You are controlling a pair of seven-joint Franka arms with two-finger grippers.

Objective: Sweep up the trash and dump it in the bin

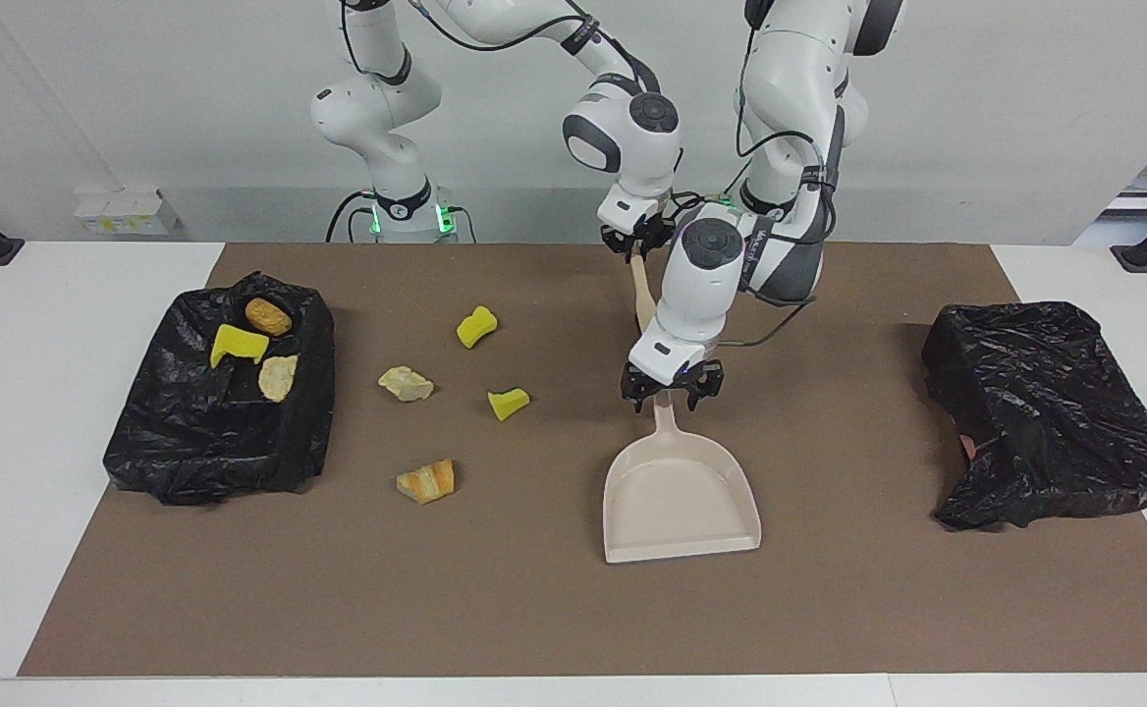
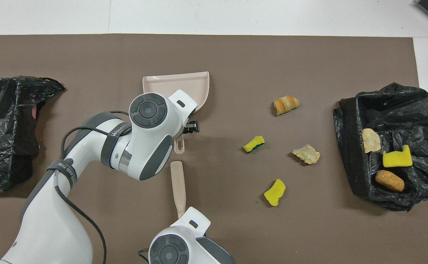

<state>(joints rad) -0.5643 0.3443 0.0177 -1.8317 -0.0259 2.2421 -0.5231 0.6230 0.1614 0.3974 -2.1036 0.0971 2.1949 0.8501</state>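
The dustpan's broad tray (image 2: pixel 182 86) is wider than my open fingers, so I will next grab the pink dustpan by its narrow handle (image 2: pixel 179 145) with my left gripper.
A pink dustpan (image 1: pixel 682 501) lies flat on the brown mat, its handle toward the robots; it also shows in the overhead view (image 2: pixel 184 85). My left gripper (image 1: pixel 672 391) is low over the handle's end, fingers open on either side of it. My right gripper (image 1: pixel 638 245) is shut on a tan brush handle (image 1: pixel 643 295), seen from above (image 2: pixel 177 187); the brush head is hidden. Loose trash lies toward the right arm's end: two yellow sponge bits (image 1: pixel 476 326) (image 1: pixel 508 402), a tan piece (image 1: pixel 406 384) and a brown bread piece (image 1: pixel 426 481).
A bin lined with a black bag (image 1: pixel 191 442) stands at the right arm's end and holds three trash pieces: yellow (image 1: pixel 236 344), brown (image 1: pixel 268 315) and tan (image 1: pixel 278 377). A second black-bagged bin (image 1: pixel 1045 412) stands at the left arm's end.
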